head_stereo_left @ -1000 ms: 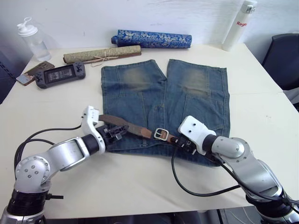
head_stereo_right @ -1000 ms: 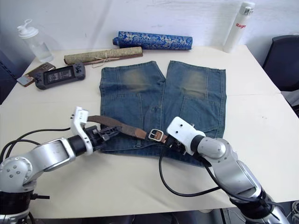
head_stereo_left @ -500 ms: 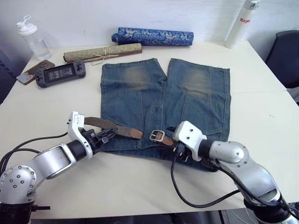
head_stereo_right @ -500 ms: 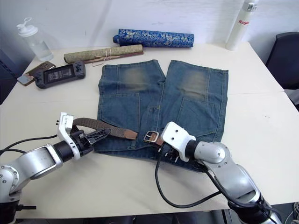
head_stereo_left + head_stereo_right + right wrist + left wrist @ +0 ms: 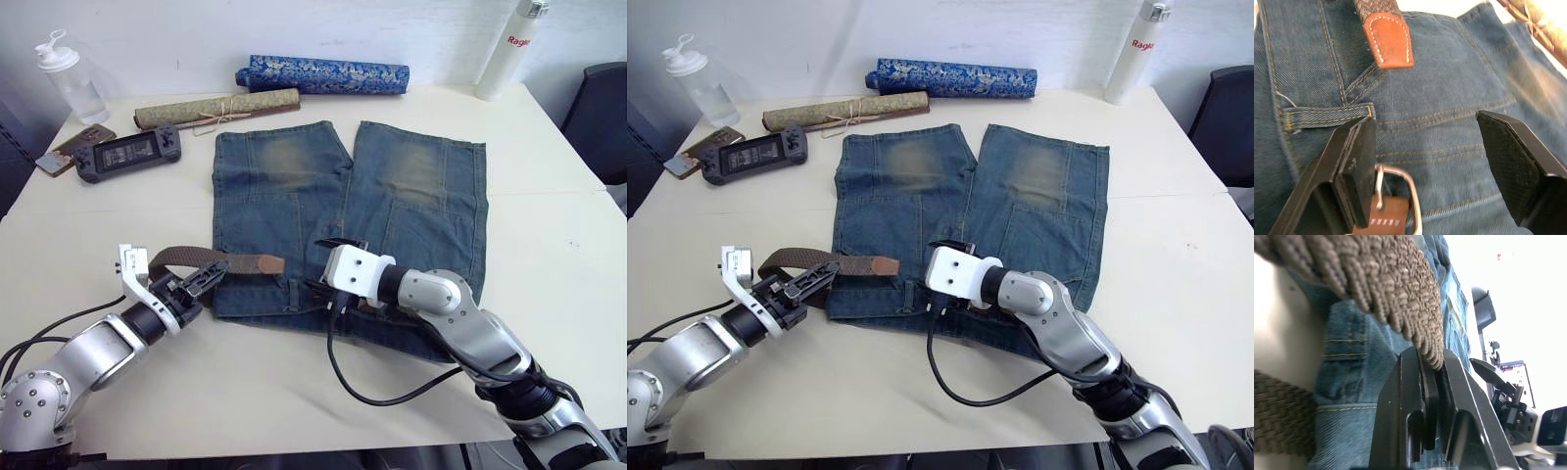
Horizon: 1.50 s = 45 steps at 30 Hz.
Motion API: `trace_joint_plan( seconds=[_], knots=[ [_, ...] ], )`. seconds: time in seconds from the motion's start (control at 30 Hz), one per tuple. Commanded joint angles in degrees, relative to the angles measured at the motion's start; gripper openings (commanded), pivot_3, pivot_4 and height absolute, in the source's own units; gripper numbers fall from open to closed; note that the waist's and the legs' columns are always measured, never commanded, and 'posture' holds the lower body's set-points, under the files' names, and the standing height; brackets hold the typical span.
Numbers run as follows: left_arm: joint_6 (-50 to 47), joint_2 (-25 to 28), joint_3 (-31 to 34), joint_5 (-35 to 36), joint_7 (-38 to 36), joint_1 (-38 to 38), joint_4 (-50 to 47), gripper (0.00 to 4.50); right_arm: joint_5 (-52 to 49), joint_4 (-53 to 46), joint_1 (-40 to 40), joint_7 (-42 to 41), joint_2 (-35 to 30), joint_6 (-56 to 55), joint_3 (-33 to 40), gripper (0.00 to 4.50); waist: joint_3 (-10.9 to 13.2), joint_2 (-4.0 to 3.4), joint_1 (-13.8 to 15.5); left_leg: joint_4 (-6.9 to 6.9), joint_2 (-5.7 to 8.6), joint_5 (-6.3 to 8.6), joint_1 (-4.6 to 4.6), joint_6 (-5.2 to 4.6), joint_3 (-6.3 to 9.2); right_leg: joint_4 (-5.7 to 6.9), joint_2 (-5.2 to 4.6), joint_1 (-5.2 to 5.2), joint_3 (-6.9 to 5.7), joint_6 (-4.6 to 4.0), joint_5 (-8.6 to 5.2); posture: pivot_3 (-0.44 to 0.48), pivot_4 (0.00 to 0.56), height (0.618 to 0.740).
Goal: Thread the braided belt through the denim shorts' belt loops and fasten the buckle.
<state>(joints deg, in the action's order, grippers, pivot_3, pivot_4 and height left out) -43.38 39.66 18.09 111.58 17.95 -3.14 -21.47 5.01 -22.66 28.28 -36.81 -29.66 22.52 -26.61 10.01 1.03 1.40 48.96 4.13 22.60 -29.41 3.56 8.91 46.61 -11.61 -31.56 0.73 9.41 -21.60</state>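
The braided belt needs to go on through the shorts' belt loop (image 5: 294, 294), so my right gripper should next grab it by its tan leather tip (image 5: 270, 264).
The denim shorts (image 5: 411, 176) lie flat, waistband toward me. My left gripper (image 5: 212, 270) is shut on the braided belt (image 5: 186, 258) at the shorts' left edge; the left wrist view shows the woven strap (image 5: 1400, 298) pinched between the fingers. The belt curves into a loop there, and its tan leather tip (image 5: 271, 262) lies on the left leg. My right gripper (image 5: 1425, 122) stands open over the waistband, with the silver buckle (image 5: 1398, 193) lying partly under its left finger in the right wrist view (image 5: 1359, 161). One of the belt loops (image 5: 1327, 117) shows beside that finger.
At the table's far side lie a blue patterned roll (image 5: 323, 75) and a tan scroll (image 5: 216, 108). A game console (image 5: 127, 155), a phone (image 5: 69, 144) and a clear bottle (image 5: 69, 83) sit far left, a white bottle (image 5: 509, 49) far right. A black cable (image 5: 382, 392) hangs under my right arm.
My left gripper has drawn the belt leftward, and the tan tip has slid left across the shorts. My right gripper has moved left over the buckle.
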Motion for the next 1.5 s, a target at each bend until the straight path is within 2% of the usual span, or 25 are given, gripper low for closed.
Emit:
trace_joint_plan(
  seconds=[0.03,0.17,0.43,0.67,0.83,1.0,1.1,1.13,1.17,1.23,1.27,1.33,1.5],
  knots=[
    [-0.25,0.89,1.3,-0.55,-1.92,-0.13,-0.06,0.0,5.6,2.06,1.18,-0.17,0.22,-7.71,-3.26,3.49,0.0,0.0,0.0,0.0,0.0,0.0,0.0,0.0,0.0,0.01,0.0,0.0,0.0,0.0,0.0,0.0,0.15,0.637],
    [-0.1,0.43,1.58,-1.02,-3.46,0.79,2.29,0.0,11.26,4.66,0.7,-0.46,-0.52,-13.53,-6.17,3.49,0.0,0.0,-0.13,0.03,0.0,0.01,0.03,-0.03,-0.02,0.11,0.01,-0.01,0.02,0.01,0.0,0.0,0.15,0.637],
    [-0.99,-0.32,1.45,-3.72,-9.49,2.58,3.86,0.0,5.05,0.71,-0.77,-0.35,5.09,-8.99,1.81,3.49,-0.02,0.03,-0.05,0.14,0.0,0.01,0.04,-0.05,0.03,0.43,0.03,-0.04,0.02,-0.01,-0.01,0.0,0.15,0.637],
    [-1.94,-1.36,0.87,-3.91,-12.37,3.79,4.26,0.0,6.37,0.28,-0.44,-0.34,7.73,-11.7,0.19,3.49,-0.02,0.02,-0.15,0.14,-0.01,-0.01,0.06,-0.02,0.07,0.53,0.04,-0.08,0.02,-0.05,-0.03,0.0,0.15,0.637],
    [-1.81,-1.47,0.43,-1.87,-10.8,4.74,3.52,0.0,13.81,4.41,2.74,4.63,10.41,-16.07,-2.08,3.49,-0.02,0.02,-0.21,0.15,-0.01,-0.03,0.06,0.01,0.07,0.58,0.04,-0.1,0.03,-0.04,-0.02,0.0,0.15,0.637],
    [-1.76,-1.63,-0.15,-0.83,-9.42,5.56,3.0,0.0,16.84,5.58,2.98,7.15,11.15,-19.06,-2.31,3.49,-0.02,0.03,-0.13,0.16,0.0,-0.05,0.06,0.05,0.11,0.78,0.03,-0.15,0.02,-0.03,-0.04,0.0,0.15,0.637],
    [-1.49,-1.7,-0.47,0.02,-8.34,6.19,2.79,0.0,18.97,6.66,2.85,7.52,10.78,-20.48,-2.61,2.75,-0.02,0.03,-0.13,0.2,0.01,-0.05,0.06,0.05,0.11,0.84,0.03,-0.16,0.03,-0.01,-0.05,0.0,0.15,0.637],
    [-1.39,-1.75,-0.56,0.43,-7.97,6.32,2.72,0.0,19.48,6.95,2.73,7.56,10.69,-20.89,-2.64,2.64,-0.02,0.03,-0.16,0.21,0.01,-0.05,0.06,0.05,0.12,0.86,0.03,-0.16,0.03,-0.02,-0.05,0.0,0.15,0.637],
    [-1.31,-1.77,-0.72,0.73,-7.62,6.45,2.5,0.0,19.75,7.22,2.59,7.55,10.69,-21.26,-2.62,2.01,-0.02,0.03,-0.2,0.21,0.01,-0.05,0.06,0.06,0.12,0.87,0.04,-0.16,0.03,-0.02,-0.05,0.0,0.15,0.637],
    [-1.19,-1.74,-1.09,1.17,-6.95,6.64,1.96,0.0,20.11,7.58,2.38,7.54,10.92,-21.91,-2.5,1.32,-0.02,0.03,-0.22,0.21,0.01,-0.05,0.06,0.05,0.12,0.91,0.04,-0.17,0.02,0.0,-0.06,0.0,0.15,0.637],
    [-1.11,-1.83,-1.2,1.3,-6.54,6.71,1.75,0.0,20.24,7.68,2.32,7.51,11.13,-22.12,-2.45,0.8,-0.02,0.03,-0.21,0.21,0.01,-0.05,0.06,0.05,0.12,0.92,0.04,-0.18,0.02,0.01,-0.06,0.0,0.15,0.637],
    [-0.99,-2.17,-1.25,1.41,-5.88,6.86,1.33,0.0,20.52,7.93,2.17,7.41,11.57,-22.46,-2.44,0.04,-0.02,0.03,-0.25,0.22,0.01,-0.05,0.06,0.05,0.12,0.93,0.04,-0.18,0.03,0.01,-0.07,0.0,0.15,0.637],
    [-1.1,-3.05,-0.93,1.42,-5.06,7.23,0.53,0.0,20.33,8.54,1.92,7.2,12.19,-22.98,-2.09,0.04,-0.02,0.03,-0.23,0.22,0.01,-0.05,0.06,0.05,0.12,0.96,0.05,-0.18,0.03,0.02,-0.06,0.0,0.15,0.637]
  ],
)
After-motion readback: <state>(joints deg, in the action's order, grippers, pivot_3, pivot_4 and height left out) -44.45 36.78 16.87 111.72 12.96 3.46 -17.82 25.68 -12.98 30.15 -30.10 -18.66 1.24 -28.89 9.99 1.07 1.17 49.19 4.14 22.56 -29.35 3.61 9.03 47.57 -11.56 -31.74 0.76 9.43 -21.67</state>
